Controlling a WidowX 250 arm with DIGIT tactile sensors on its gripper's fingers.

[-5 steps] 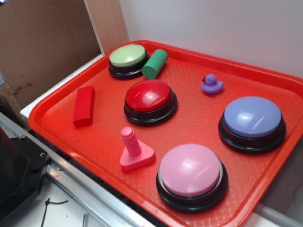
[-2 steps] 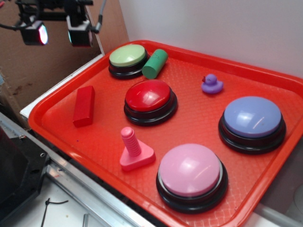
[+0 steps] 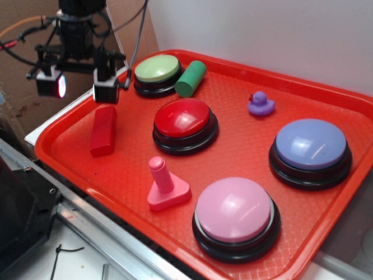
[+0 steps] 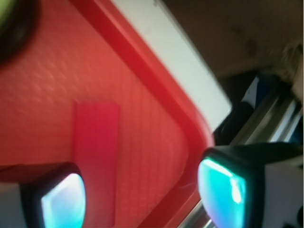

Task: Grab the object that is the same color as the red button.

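The gripper needs to lower before it closes on the red block [image 3: 103, 131]. The robot's fingers are high above it, with red tray between them, so they would miss if they closed now.
The red block [image 3: 103, 131] lies flat near the left edge of the red tray [image 3: 233, 111]. The glossy red button [image 3: 185, 119] on its black base sits to the block's right. My gripper [image 3: 77, 87] hangs open above the tray's left rim, just above and behind the block's far end; one finger [image 3: 106, 86] is over the block, the other [image 3: 50, 82] is outside the rim. In the wrist view the block [image 4: 95, 152] lies by the left fingertip [image 4: 61, 202], with my gripper [image 4: 142, 199] open and empty.
On the tray are also a pale green button [image 3: 157, 72], a green cylinder [image 3: 190, 78], a purple duck [image 3: 260, 104], a blue-violet button [image 3: 310, 149], a pink button [image 3: 234, 213] and a pink bolt piece [image 3: 165, 185]. A cardboard wall [image 3: 35, 35] stands at the left.
The gripper has come into view from the top left and dropped down toward the block's far end. Nothing on the tray has moved.
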